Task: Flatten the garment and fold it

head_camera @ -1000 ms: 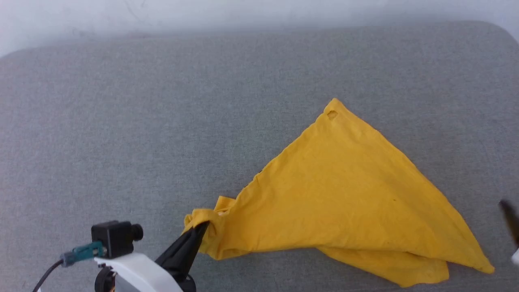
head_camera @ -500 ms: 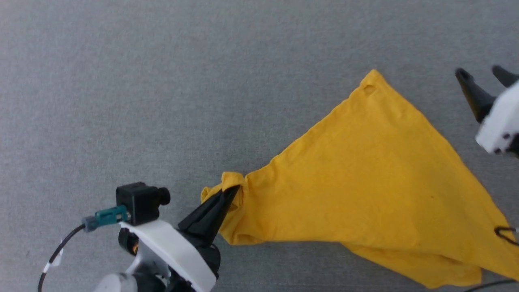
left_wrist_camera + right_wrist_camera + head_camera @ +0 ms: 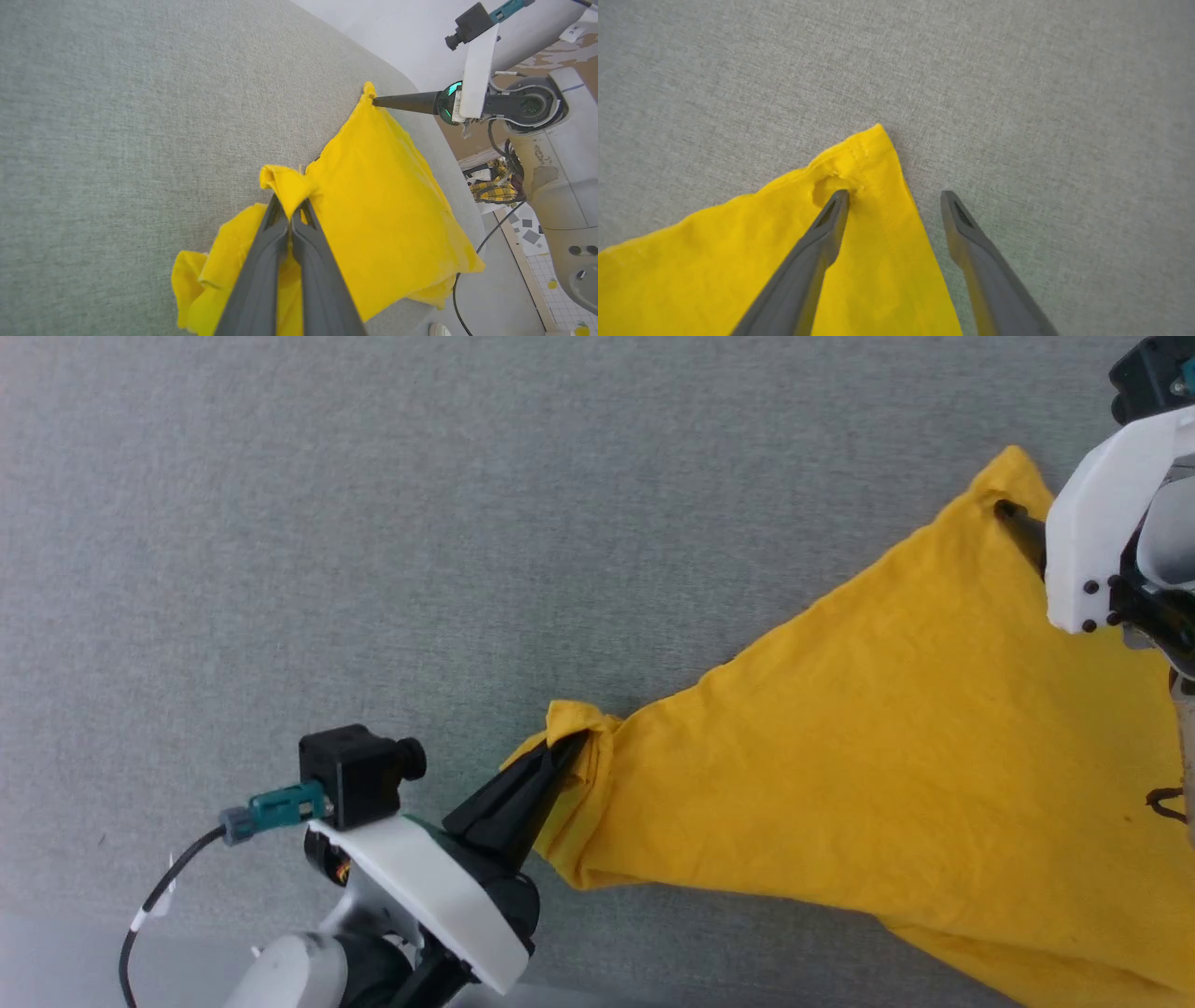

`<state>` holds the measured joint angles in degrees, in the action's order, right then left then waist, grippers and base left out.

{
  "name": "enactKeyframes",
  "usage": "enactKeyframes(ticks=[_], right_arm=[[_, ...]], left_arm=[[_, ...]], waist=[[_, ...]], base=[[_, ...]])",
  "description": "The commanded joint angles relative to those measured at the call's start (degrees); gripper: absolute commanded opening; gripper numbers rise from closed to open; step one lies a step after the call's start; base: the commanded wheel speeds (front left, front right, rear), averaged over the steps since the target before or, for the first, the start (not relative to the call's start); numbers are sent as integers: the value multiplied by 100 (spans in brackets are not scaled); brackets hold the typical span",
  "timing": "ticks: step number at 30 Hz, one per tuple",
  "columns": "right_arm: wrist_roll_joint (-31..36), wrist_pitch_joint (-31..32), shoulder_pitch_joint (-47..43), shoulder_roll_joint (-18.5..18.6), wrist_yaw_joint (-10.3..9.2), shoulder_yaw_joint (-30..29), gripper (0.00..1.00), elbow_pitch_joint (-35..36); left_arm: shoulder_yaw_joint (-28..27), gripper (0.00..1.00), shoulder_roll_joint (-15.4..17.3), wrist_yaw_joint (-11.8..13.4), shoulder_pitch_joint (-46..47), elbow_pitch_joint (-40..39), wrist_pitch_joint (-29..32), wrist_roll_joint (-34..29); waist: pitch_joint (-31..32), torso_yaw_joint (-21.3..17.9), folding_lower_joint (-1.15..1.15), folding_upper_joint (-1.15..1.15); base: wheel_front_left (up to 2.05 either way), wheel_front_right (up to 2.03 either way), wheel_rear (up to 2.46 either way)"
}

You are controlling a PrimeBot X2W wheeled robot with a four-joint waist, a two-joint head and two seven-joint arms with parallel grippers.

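The right gripper grabs the garment by its hem corner point(image 3: 1017, 487) next, where the cloth puckers up beside empty surface while the broad panel point(image 3: 896, 717) lies flat.
The garment point(image 3: 840, 756) is mustard yellow and lies plain side up in a rough triangle on the grey surface. My left gripper point(image 3: 574, 747) is shut on its bunched near-left corner, and the pinched cloth pokes out past the fingertips point(image 3: 289, 210). My right gripper point(image 3: 894, 196) is open at the far corner point(image 3: 873, 140). Its left finger point(image 3: 833, 210) is at a small hollow that was already in the cloth. The right finger point(image 3: 957, 214) is over bare surface just beside the hem. The left wrist view shows the right gripper point(image 3: 376, 99) side-on, with its tip at that corner.
The grey fabric-covered surface point(image 3: 373, 523) stretches wide to the left and far side. In the left wrist view its rounded edge point(image 3: 448, 154) drops to a floor with a black cable point(image 3: 472, 252) and a checked cloth point(image 3: 490, 189) beside the robot's body.
The head view has shifted. My right gripper came in from the right and came down on the garment's far corner. The left gripper stays shut on its corner.
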<state>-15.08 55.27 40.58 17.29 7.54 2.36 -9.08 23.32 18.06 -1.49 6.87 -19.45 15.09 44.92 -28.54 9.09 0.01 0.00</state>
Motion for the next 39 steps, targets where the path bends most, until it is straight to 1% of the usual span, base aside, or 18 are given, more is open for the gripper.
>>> enactKeyframes(ticks=[1, 5, 6, 7, 8, 11, 16, 19, 23, 27, 33, 37, 39], right_arm=[[0, 1, 104, 43, -5, 28, 100, -34], [19, 33, 136, 97, -5, 103, 100, -212], [22, 47, 144, 106, -5, 116, 80, -255], [16, 57, 156, 117, -5, 139, 34, -291], [17, 71, 168, 129, -5, 152, 0, -325], [-1, 173, 190, 139, -5, 179, 0, -391], [-27, 25, 267, 147, -5, 181, 0, -339], [-58, -242, 265, 134, -5, 161, 0, -299], [-75, -808, 233, 9, -5, 3, 0, -218], [-155, -1308, 163, -136, -5, -107, 0, -149], [-274, -1927, 77, -282, -5, -240, 0, -46], [-271, -2114, 54, -285, -5, -304, 0, 13], [-251, -2150, 89, -273, -5, -327, 0, 37]], left_arm=[[20, 0, -47, -51, 127, 23, -38, -34], [34, 0, -80, -86, 186, 95, -84, -23], [33, 0, -82, -94, 198, 109, -95, -22], [33, 0, -85, -100, 207, 122, -105, -19], [32, 0, -88, -105, 214, 134, -115, -14], [10, 0, -96, -109, 223, 166, -148, 8], [-65, 0, -79, -118, 225, 202, -214, 55], [-127, 0, -83, -138, 266, 201, -296, 72], [-268, 0, -63, -107, 472, 246, -476, -87], [-467, 0, -61, 25, 797, 326, -597, -243], [-741, 0, 10, 297, 1362, 508, -571, -459], [-883, 0, 123, 534, 1830, 627, -409, -669], [-934, 0, 175, 597, 2146, 732, -297, -729]], waist=[[-219, 226, -1, 0], [-304, 313, -1, 0], [-321, 328, -1, 0], [-337, 338, -1, 0], [-352, 346, -1, 0], [-373, 348, -1, 0], [-308, 259, -1, 0], [-176, 185, -1, 0], [76, 82, -1, 0], [415, -69, -1, 0], [978, -350, -1, 0], [1329, -510, -1, 0], [1487, -578, -1, 0]], base=[[0, 0, 0], [0, 0, 0], [0, 0, 0], [0, 0, 0], [0, 0, 0], [0, 0, 0], [0, 0, 0], [0, 0, 0], [0, 0, 0], [0, 0, 0], [0, 0, 0], [0, 0, 0], [0, 0, 0]])
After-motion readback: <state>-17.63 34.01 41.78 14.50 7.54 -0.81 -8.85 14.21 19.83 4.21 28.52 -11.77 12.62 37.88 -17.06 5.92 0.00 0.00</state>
